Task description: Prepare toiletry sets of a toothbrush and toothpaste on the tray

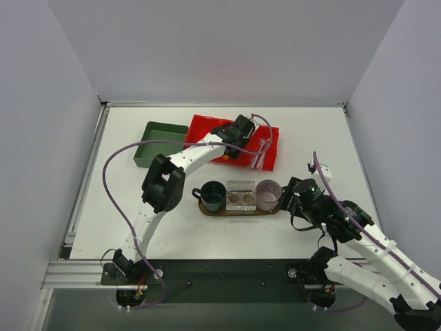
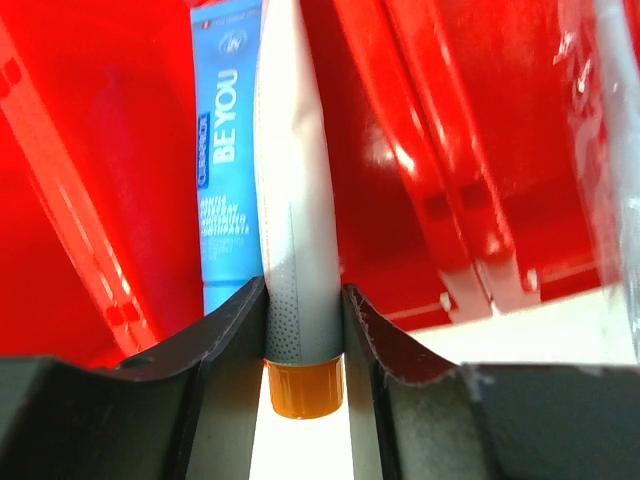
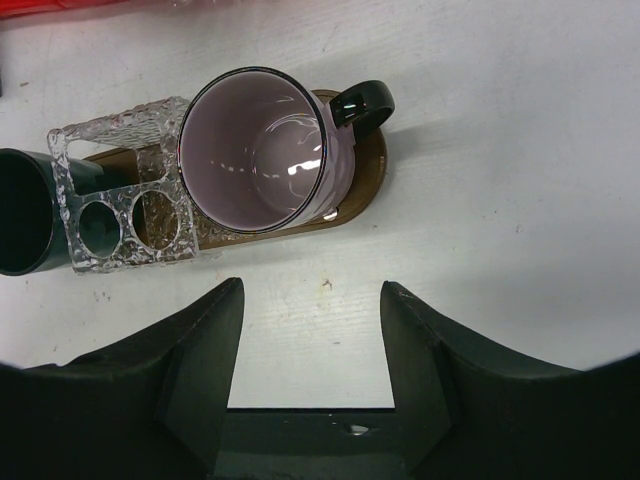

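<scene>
The white toothpaste tube (image 2: 290, 190) would come up out of the red bin if the left gripper lifted now, as the left gripper's fingers pinch it beside its orange cap.
My left gripper (image 2: 305, 330) is shut on a white toothpaste tube (image 2: 290, 190) with an orange cap, over the red bin (image 2: 420, 120); in the top view this gripper (image 1: 238, 132) sits above the bin's middle. A blue toothpaste tube (image 2: 228, 150) lies behind it in the bin. The oval brown tray (image 1: 238, 209) holds a dark green mug (image 1: 213, 196), a clear holder (image 1: 240, 195) and a pink mug (image 1: 268, 194). My right gripper (image 3: 312, 300) is open and empty, just right of the tray, facing the pink mug (image 3: 262, 150). Toothbrushes (image 1: 260, 153) lie in the bin's right compartment.
The red three-compartment bin (image 1: 207, 127) stands at the back centre. A green square box (image 1: 160, 143) stands to its left. The clear holder (image 3: 125, 200) has round holes and sits between the mugs.
</scene>
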Controlling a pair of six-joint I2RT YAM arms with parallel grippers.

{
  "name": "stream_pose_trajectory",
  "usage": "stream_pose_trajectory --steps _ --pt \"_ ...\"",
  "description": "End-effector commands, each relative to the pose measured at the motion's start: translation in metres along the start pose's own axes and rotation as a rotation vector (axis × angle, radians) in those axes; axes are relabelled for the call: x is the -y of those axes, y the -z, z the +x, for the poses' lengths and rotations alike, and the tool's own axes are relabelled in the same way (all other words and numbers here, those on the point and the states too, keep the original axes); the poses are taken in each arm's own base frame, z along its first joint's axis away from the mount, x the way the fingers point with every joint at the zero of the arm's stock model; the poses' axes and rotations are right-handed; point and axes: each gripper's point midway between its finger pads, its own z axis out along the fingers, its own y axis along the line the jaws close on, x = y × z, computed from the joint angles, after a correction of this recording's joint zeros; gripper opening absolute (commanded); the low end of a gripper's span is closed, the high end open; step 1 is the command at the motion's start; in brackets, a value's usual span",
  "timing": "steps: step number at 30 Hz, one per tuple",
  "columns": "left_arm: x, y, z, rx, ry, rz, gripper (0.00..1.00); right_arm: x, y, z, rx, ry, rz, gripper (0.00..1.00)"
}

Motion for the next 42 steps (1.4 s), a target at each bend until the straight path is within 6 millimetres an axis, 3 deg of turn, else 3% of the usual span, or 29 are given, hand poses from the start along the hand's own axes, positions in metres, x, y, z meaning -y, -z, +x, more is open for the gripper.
stream_pose_trajectory --steps 1,12,15,16,18,19,21,22,24,25,27,28,30,31,37,42 --pt "-0.021 0.059 -0.051 0.187 0.073 0.000 0.00 0.005 -0.001 -0.002 0.020 -0.018 0.015 0.52" --pt "-0.035 0.095 -0.060 0.294 0.082 -0.008 0.00 0.004 0.004 -0.009 0.044 -0.012 0.006 0.52" --pt "-0.041 0.113 -0.061 0.340 0.087 -0.011 0.00 0.001 0.008 -0.019 0.070 0.002 0.000 0.52" --pt "-0.046 0.128 -0.067 0.375 0.092 -0.011 0.00 -0.002 0.012 -0.026 0.084 0.003 -0.009 0.52" --pt "-0.045 0.135 -0.061 0.392 0.088 0.005 0.00 -0.005 0.016 -0.033 0.098 0.017 -0.016 0.54" --pt "-0.049 0.152 -0.064 0.425 0.096 0.011 0.00 -0.007 0.017 -0.037 0.104 0.020 -0.017 0.55" --pt "-0.044 0.161 -0.056 0.438 0.084 0.041 0.00 -0.013 0.022 -0.046 0.119 0.029 -0.034 0.58" --pt "-0.049 0.180 -0.058 0.473 0.084 0.045 0.00 -0.016 0.022 -0.049 0.122 0.030 -0.038 0.60" --pt "-0.042 0.187 -0.045 0.479 0.059 0.071 0.00 -0.027 0.027 -0.060 0.135 0.028 -0.075 0.63" --pt "-0.047 0.208 -0.047 0.525 0.053 0.070 0.00 -0.031 0.027 -0.062 0.129 0.039 -0.085 0.63" --pt "-0.043 0.215 -0.033 0.540 0.031 0.077 0.00 -0.040 0.031 -0.074 0.143 0.017 -0.122 0.64" --pt "-0.044 0.234 -0.032 0.583 0.024 0.082 0.00 -0.047 0.029 -0.073 0.116 0.017 -0.151 0.64" --pt "-0.037 0.240 -0.018 0.603 0.003 0.103 0.00 -0.055 0.030 -0.085 0.121 -0.021 -0.190 0.64" --pt "-0.033 0.257 -0.018 0.646 -0.020 0.124 0.00 -0.064 0.028 -0.082 0.087 -0.025 -0.226 0.64" --pt "-0.009 0.281 0.004 0.731 -0.175 0.106 0.00 -0.091 0.027 -0.102 0.072 -0.127 -0.321 0.60" --pt "0.003 0.290 0.008 0.761 -0.215 0.093 0.00 -0.116 0.024 -0.109 0.057 -0.182 -0.398 0.59"
